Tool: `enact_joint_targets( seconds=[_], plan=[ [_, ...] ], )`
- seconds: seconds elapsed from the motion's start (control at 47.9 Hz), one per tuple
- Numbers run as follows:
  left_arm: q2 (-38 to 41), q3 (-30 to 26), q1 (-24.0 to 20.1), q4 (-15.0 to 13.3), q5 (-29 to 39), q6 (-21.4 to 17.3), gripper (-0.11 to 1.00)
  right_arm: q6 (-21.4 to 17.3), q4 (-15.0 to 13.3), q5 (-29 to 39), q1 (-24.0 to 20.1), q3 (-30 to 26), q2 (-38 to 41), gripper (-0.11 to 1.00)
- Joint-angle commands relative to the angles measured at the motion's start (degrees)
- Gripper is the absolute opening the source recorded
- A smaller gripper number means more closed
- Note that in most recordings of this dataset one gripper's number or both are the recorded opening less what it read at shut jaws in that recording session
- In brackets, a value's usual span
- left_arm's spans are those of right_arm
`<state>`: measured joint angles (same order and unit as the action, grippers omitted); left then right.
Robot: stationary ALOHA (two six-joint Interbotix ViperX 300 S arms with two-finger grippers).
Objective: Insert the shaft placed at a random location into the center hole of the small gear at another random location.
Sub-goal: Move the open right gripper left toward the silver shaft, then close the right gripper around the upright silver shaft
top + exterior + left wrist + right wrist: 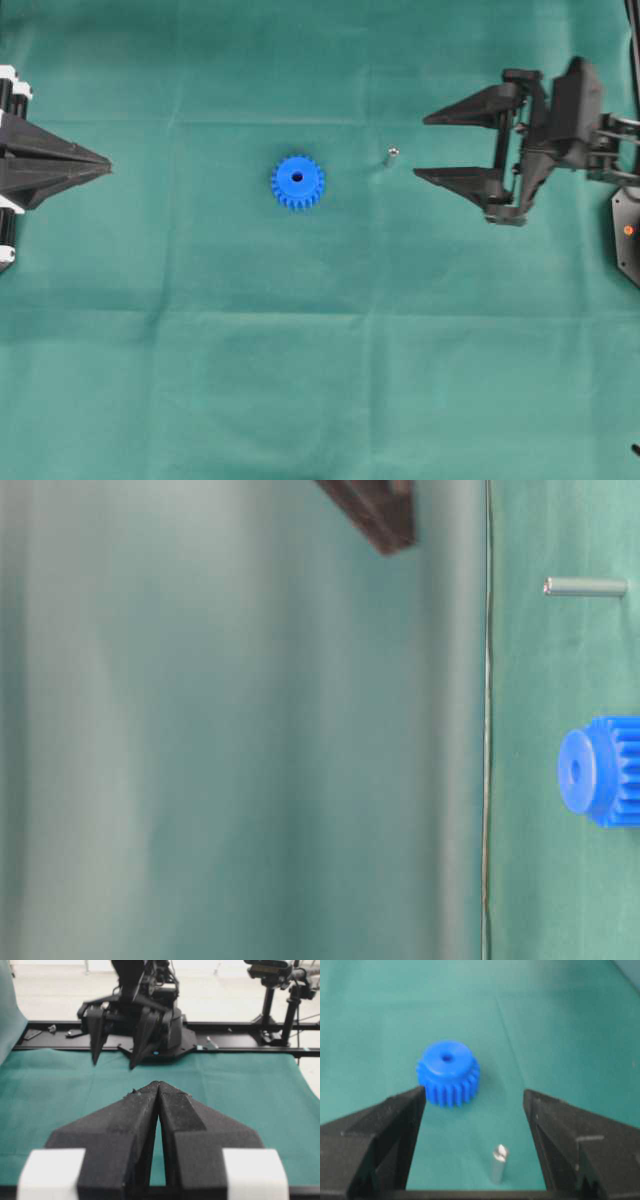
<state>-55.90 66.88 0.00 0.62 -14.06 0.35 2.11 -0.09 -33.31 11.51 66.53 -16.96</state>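
Note:
My right gripper is to grab the shaft next by its upper end [393,153], so the shaft's lower end stays free to enter the gear's center hole [297,177].
The small gear [297,181], bright blue, lies flat on the green cloth with its center hole [297,177] facing up. The shaft [392,155], a tiny silver pin, stands upright to its right. My right gripper [420,147] is open just right of the shaft, touching nothing. In the right wrist view the shaft [498,1162] stands free between the wide-apart fingers of the right gripper [474,1092], with the gear [448,1079] and its hole [447,1058] beyond. My left gripper [108,165] stays at the far left, shut and empty, its tips together [158,1085].
Green cloth [320,380] covers the whole table. A black rail [250,1039] and a camera stand [292,1005] run along the far edge behind the right arm. The table-level view shows the shaft [585,586], the gear [600,770] and a dark fingertip [375,510].

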Motion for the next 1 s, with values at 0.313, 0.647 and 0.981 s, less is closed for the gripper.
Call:
enact_joint_targets(
  seconds=[0.313,0.647,0.981],
  plan=[
    [0.26,-1.05,0.18,0.18,-0.09,-0.18,0.0,0.88,0.88,-10.37,3.6,-2.46,14.41,0.82],
    [0.44,-0.97,0.18,0.18,0.35,0.0,0.0,0.18,1.23,-11.43,3.6,-4.75,21.45,0.8],
    [0.35,-0.97,0.18,0.18,1.05,0.09,0.0,0.09,0.97,-10.81,3.6,-4.83,21.97,0.5]
  ],
)
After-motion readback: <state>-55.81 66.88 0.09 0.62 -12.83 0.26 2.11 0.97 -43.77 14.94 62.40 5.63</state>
